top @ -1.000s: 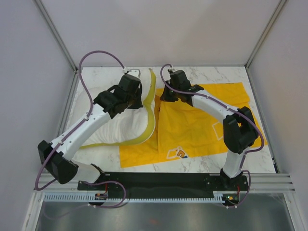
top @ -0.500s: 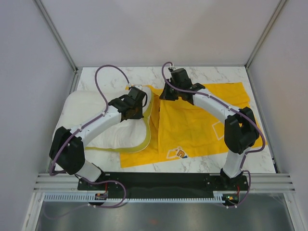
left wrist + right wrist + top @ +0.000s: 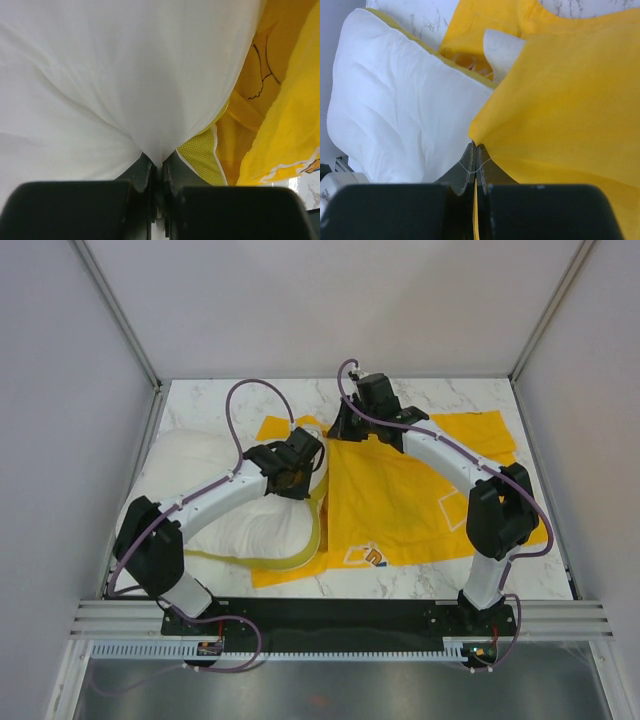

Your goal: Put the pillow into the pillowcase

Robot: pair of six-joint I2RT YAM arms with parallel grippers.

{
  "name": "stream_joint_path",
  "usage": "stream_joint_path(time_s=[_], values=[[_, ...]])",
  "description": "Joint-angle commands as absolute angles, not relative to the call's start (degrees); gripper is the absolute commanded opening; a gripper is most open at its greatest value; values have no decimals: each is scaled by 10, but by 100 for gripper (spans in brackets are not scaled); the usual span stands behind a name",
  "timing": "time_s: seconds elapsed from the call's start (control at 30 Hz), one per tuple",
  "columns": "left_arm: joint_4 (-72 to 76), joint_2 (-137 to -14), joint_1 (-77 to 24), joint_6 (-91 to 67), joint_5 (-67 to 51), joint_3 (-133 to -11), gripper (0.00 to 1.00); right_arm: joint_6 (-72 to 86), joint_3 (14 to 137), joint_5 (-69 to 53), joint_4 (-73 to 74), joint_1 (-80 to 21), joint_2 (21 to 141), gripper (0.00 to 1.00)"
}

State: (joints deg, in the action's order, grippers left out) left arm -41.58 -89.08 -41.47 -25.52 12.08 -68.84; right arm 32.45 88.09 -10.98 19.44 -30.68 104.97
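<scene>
The pillow's yellow edge lies uncovered beside the pillowcase's upper layer, so if I opened now, the pillow's end would rest short. I should move the pillow's edge with my left gripper about 7 cm outward and about 4 cm to the right first, then let go.
The white pillow (image 3: 190,475) with a yellow edge band lies on the left of the table. My left gripper (image 3: 303,462) is shut on a pinch of the pillow's white fabric (image 3: 125,75) at its right end, at the pillowcase's mouth. The yellow pillowcase (image 3: 420,490) lies spread on the right, its print partly showing near the front. My right gripper (image 3: 343,430) is shut on the upper layer of the pillowcase (image 3: 560,110) at its left edge and holds it lifted. The pillow (image 3: 400,110) shows to the left in the right wrist view.
The marble table (image 3: 450,395) is walled by grey panels on the left, back and right. A black rail (image 3: 340,615) with the arm bases runs along the front edge. Purple cables loop above both arms.
My left arm has carried the pillow's right end rightward to the pillowcase's opening. The pillow now lies flatter on the table. My right gripper keeps holding the pillowcase edge, shifted slightly.
</scene>
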Motion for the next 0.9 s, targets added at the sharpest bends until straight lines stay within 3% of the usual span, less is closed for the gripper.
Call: stream_joint_path(time_s=[0.0, 0.23, 0.43, 0.53, 0.57, 0.87], values=[[-398, -918, -415, -221, 126, -759, 2, 332, 876, -139, 189, -316, 1026, 0], [-399, -990, -418, -190, 148, -905, 2, 336, 862, -148, 188, -320, 1012, 0], [-367, -1021, -424, -224, 200, -880, 2, 334, 852, -125, 193, -319, 999, 1], [-309, -1020, -424, -232, 214, -820, 2, 327, 831, -93, 198, -317, 988, 13], [-295, -1017, -423, -232, 214, -807, 2, 322, 822, -84, 198, -317, 974, 27], [-222, -1032, -421, -226, 214, -744, 2, 303, 634, -17, 154, -332, 850, 49]])
